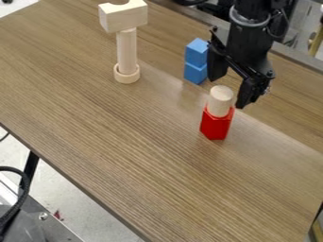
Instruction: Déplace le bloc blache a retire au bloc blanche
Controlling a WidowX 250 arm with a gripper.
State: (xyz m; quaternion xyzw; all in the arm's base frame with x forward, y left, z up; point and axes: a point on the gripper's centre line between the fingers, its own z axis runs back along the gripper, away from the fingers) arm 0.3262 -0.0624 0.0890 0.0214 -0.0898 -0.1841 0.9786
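Observation:
I will next take hold of the pale wooden cylinder by its upright round side with my gripper, so that I can move it off the red block (216, 125).
The black gripper (229, 90) hangs at the upper right with its two fingers spread, open. Just in front of it and slightly left, a pale wooden cylinder (219, 101) stands upright on a red block (216, 125). No grip on the cylinder is visible; whether a finger touches it I cannot tell. At the upper left, a pale notched block (123, 17) lies across the top of a tall wooden cylinder (127, 48), whose foot is in a wooden ring (127, 74).
Two stacked blue blocks (195, 62) stand left of the gripper, close beside its left finger. The brown wooden table (126, 142) has its near edge running diagonally at the lower left. Black cables and metal parts lie beyond that edge.

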